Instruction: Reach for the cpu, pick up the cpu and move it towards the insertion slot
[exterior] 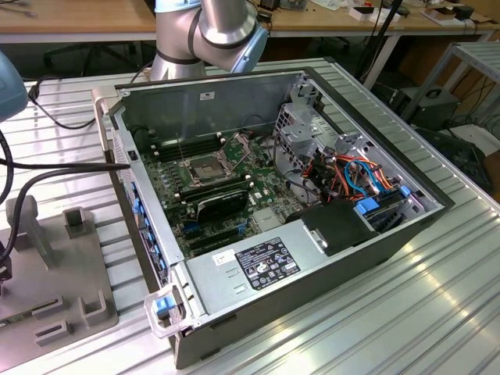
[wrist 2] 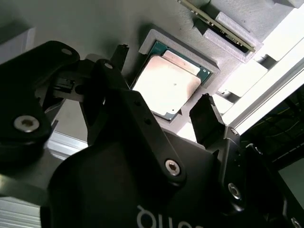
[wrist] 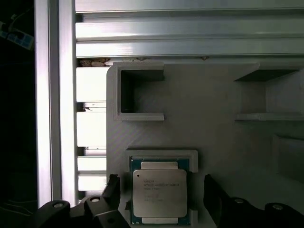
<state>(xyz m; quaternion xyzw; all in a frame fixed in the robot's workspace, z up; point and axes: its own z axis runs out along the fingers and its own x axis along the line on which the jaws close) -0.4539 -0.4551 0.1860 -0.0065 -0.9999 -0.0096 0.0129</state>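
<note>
The robot's fingers stand beside both edges of the CPU (wrist: 159, 192) in the grey holder plate's hollow (wrist: 162, 154) in the wrist view, so the gripper should close. Closing now would hold it.
The cpu (wrist: 159, 192) is a square chip with a silvery lid on a green board. It lies flat in a recess of a grey holder plate (wrist: 213, 137) and is also seen in the second wrist view as the cpu (wrist 2: 168, 83). My gripper (wrist: 161, 187) hangs just above it, open. One black fingertip (wrist: 113, 186) stands on one side of the chip and the other fingertip (wrist 2: 205, 114) on the opposite side, both clear of it. The insertion slot (exterior: 205, 168), a silvery framed socket, sits on the motherboard inside the open computer case (exterior: 406, 226).
The grey holder plate (exterior: 47, 266) lies on the ribbed aluminium table (exterior: 437, 312) at the exterior view's left, beside the case. Inside the case are a black expansion card (exterior: 223, 205), a power supply (exterior: 258, 266), a drive cage (exterior: 305, 129) and coloured cables (exterior: 355, 176). The arm's base (exterior: 211, 23) stands behind.
</note>
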